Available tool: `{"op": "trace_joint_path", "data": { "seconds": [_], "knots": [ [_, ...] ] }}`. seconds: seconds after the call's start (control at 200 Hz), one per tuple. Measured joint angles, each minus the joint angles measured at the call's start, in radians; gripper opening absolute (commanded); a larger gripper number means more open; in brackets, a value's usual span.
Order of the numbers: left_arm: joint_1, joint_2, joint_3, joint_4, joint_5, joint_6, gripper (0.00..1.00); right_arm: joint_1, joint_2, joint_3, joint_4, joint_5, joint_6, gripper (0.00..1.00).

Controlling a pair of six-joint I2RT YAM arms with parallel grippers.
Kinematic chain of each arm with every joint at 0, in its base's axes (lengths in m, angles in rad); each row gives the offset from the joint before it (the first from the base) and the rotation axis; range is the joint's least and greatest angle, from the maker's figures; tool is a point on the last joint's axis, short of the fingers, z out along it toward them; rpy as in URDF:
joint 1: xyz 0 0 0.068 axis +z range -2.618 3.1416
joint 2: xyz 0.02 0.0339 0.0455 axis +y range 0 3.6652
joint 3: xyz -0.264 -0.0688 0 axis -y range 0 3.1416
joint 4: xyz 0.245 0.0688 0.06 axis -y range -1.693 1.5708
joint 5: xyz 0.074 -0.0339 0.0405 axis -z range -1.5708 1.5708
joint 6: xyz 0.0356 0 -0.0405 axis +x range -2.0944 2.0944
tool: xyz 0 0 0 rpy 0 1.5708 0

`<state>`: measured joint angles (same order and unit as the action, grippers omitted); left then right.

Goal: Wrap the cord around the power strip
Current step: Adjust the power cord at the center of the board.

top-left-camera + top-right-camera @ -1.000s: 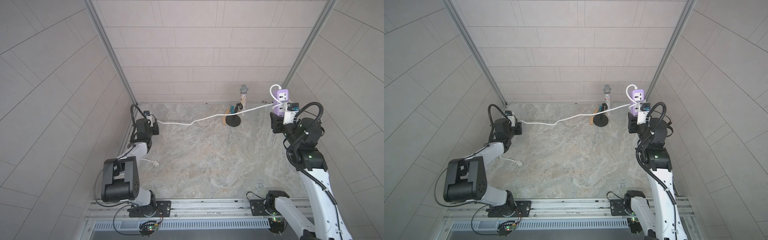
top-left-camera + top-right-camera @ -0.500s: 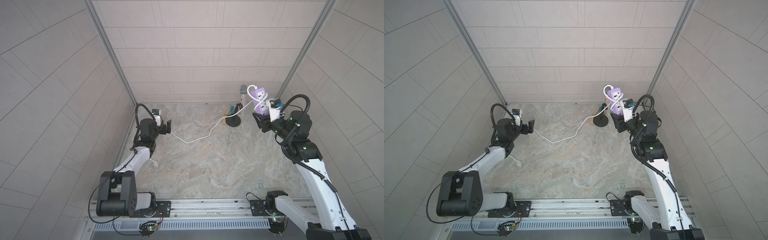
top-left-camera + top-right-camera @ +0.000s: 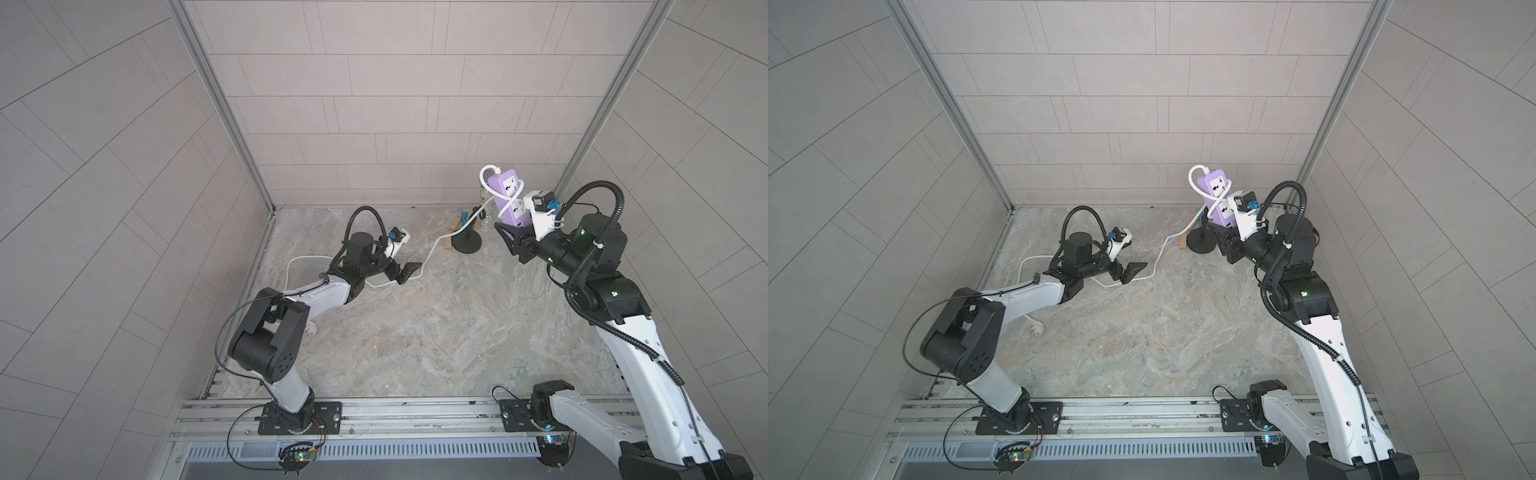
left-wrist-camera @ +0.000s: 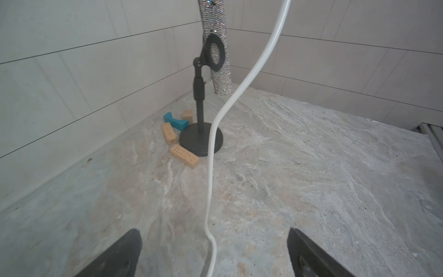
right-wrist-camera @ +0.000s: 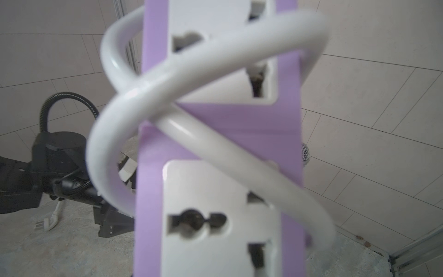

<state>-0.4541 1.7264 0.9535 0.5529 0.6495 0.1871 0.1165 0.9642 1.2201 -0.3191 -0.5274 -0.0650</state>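
Observation:
Next, my left gripper grips the white cord (image 5: 191, 72) along its slack stretch, between the power strip and the plug, which leaves a free length to wrap.
In both top views my right gripper (image 3: 514, 237) (image 3: 1226, 242) is shut on the lower end of the lavender power strip (image 3: 512, 199) (image 3: 1219, 198), holding it upright at the back right. The strip (image 5: 239, 120) fills the right wrist view and hides the jaws. The white cord (image 5: 191, 72) loops around it, then drops slack to the floor (image 3: 434, 245). There it runs between the spread fingers of my open left gripper (image 3: 405, 272) (image 3: 1130, 272) (image 4: 213, 236), untouched by them. The cord (image 4: 211, 156) shows the same in the left wrist view. Its plug (image 3: 1037, 329) lies beside the left arm.
A black stand (image 3: 467, 243) (image 4: 201, 141) with a glittery microphone (image 4: 215, 36) behind it stands just left of the strip, and the cord passes over its base. Wooden blocks (image 4: 184, 156) and a teal block (image 4: 176, 121) lie by it. Tiled walls close in on three sides.
My left gripper opened and let go of the cord, which went from taut to slack on the floor. The left arm swung toward the middle. The right arm carried the strip leftward, off the right wall.

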Motion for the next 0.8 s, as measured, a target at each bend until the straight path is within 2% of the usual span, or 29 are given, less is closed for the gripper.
{"op": "trace_joint_path", "data": {
  "seconds": [0.185,0.425,0.65,0.75,0.8],
  "knots": [
    [-0.046,0.213,0.132,0.131,0.031,-0.085,0.96,0.021,-0.004,0.011,-0.012,-0.019,-0.005,0.0],
    [-0.074,0.341,0.195,0.204,0.031,-0.166,0.79,0.025,-0.026,0.01,-0.029,-0.018,-0.005,0.0],
    [-0.077,0.43,0.269,0.246,0.04,-0.242,0.18,0.025,-0.047,-0.002,0.012,0.022,0.006,0.0],
    [-0.077,0.42,0.253,0.266,0.055,-0.242,0.0,0.024,-0.055,-0.026,0.039,0.1,0.008,0.0],
    [-0.077,0.394,0.214,0.271,0.067,-0.236,0.0,0.019,-0.061,-0.047,0.048,0.146,0.01,0.0]
  ]
}}
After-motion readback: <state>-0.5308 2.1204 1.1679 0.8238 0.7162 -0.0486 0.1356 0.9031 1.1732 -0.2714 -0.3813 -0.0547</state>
